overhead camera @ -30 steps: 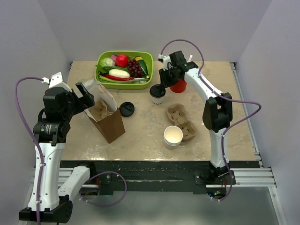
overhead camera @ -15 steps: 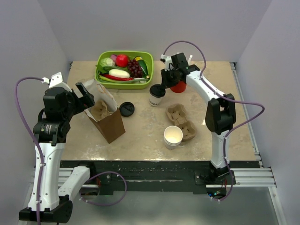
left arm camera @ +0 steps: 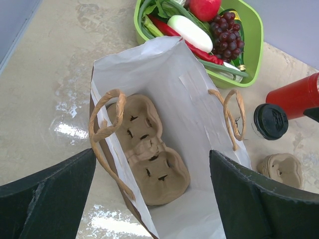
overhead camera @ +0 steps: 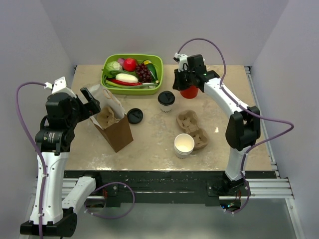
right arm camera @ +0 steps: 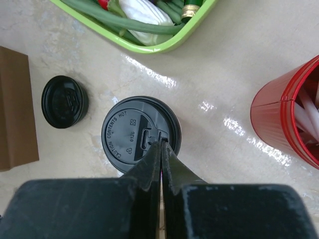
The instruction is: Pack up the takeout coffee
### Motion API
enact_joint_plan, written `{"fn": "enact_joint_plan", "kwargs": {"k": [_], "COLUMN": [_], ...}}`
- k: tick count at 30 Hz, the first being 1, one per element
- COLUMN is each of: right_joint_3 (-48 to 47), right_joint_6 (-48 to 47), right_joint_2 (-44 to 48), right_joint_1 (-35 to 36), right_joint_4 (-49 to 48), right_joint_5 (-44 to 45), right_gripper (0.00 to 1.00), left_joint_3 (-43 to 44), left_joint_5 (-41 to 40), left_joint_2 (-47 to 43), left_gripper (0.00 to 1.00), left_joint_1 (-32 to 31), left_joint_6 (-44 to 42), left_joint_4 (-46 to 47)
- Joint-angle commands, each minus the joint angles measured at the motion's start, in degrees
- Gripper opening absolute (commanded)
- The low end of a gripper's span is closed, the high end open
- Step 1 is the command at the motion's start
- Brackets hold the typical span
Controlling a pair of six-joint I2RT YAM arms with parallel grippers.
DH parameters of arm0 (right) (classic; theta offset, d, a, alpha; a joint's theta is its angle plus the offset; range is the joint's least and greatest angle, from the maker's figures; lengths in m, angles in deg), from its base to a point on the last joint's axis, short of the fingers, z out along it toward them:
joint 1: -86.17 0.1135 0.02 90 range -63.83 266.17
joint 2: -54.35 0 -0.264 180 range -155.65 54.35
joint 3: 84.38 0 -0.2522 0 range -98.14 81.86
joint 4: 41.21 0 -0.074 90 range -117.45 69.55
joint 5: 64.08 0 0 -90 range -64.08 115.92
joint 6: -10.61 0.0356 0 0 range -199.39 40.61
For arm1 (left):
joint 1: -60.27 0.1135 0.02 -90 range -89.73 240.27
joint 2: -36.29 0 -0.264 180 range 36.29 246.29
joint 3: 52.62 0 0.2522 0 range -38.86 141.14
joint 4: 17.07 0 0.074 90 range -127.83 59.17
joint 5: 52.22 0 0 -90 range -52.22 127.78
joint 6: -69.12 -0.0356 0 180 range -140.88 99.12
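Observation:
My right gripper reopens next, since it is shut above the takeout coffee point(overhead camera: 166, 99). Then it comes down and grabs the black lid's edge.
The takeout coffee point(overhead camera: 166, 99), a white paper cup with a black lid, stands on the table in front of the green tray. It also shows in the right wrist view point(right arm camera: 140, 134) and the left wrist view point(left arm camera: 270, 121). My right gripper point(overhead camera: 181, 84) is shut and empty, its tips point(right arm camera: 163, 145) hovering over the lid's near edge. My left gripper point(left arm camera: 154, 199) is open, its fingers on either side of the mouth of the brown paper bag point(overhead camera: 116, 130). A cardboard carrier point(left arm camera: 149, 154) lies inside the bag point(left arm camera: 194, 104).
A loose black lid point(overhead camera: 134, 116) lies beside the bag. A second cardboard carrier point(overhead camera: 192, 127) and a stack of lidless white cups point(overhead camera: 183, 145) sit at the near right. A red cup of sticks point(overhead camera: 190, 91) and a green tray of produce point(overhead camera: 132, 72) stand at the back.
My right gripper has lifted off the coffee and drawn back to the right, toward the red cup. The coffee stands free and upright. The left arm has not moved.

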Motion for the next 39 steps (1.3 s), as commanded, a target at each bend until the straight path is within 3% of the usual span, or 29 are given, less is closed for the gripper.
{"fn": "enact_joint_plan", "kwargs": {"k": [1, 3, 5, 6, 7, 11, 15, 19, 22, 26, 27, 39], "right_joint_3": [-0.38, -1.17, -2.32, -2.67, -3.28, -4.51, -6.10, -6.62, -6.36, -5.92, -5.84, -0.74], "right_joint_6": [0.53, 1.31, 1.85, 1.85, 1.67, 1.49, 2.63, 3.08, 3.87, 4.66, 4.83, 5.27], "right_joint_2": [0.62, -0.35, -1.49, -1.67, -2.11, -3.69, -5.63, -6.59, -6.86, -6.86, -6.86, -1.59], "right_joint_1": [0.37, 0.46, 0.72, 0.89, 1.59, 2.30, 2.48, 2.39, 2.39, 2.56, 2.57, 2.65], "right_joint_4": [-1.60, -0.55, -0.27, 0.16, 0.43, 2.01, 4.56, 5.61, 5.79, 5.88, 5.70, -1.85], "right_joint_5": [-0.04, 0.06, -0.03, 0.49, 1.97, 4.62, 7.87, 7.44, 6.91, 4.81, 4.11, 4.19], "right_gripper": [0.00, 0.01, 0.16, 0.29, 0.32, 0.42, 0.44, 0.43, 0.35, 0.15, 0.00, 0.00], "left_joint_3": [2.25, 2.25, 2.16, 2.16, 2.08, 2.07, 1.99, 1.81, 1.63, 1.46, 1.29, 1.37], "left_joint_5": [-0.04, -0.13, -0.22, -0.39, -0.31, -0.39, -0.48, -0.39, -0.39, -0.39, -0.31, -0.92], "left_joint_2": [-0.83, -0.83, -0.83, -0.92, -0.92, -1.01, -1.19, -1.19, -1.19, -1.27, -1.19, -1.62], "left_gripper": [1.00, 1.00, 1.00, 1.00, 1.00, 1.00, 1.00, 1.00, 1.00, 1.00, 1.00, 1.00], "left_joint_1": [0.20, 0.20, 0.20, 0.20, 0.20, 0.20, 0.20, 0.20, 0.20, 0.20, 0.20, 0.20], "left_joint_6": [-0.15, -0.15, -0.15, -0.15, -0.15, -0.24, -0.33, -0.33, -0.24, -0.24, -0.24, -0.24], "left_joint_4": [1.64, 1.47, 1.21, 1.12, 1.12, 0.94, 0.85, 0.77, 0.85, 0.85, 0.94, 0.68]}}
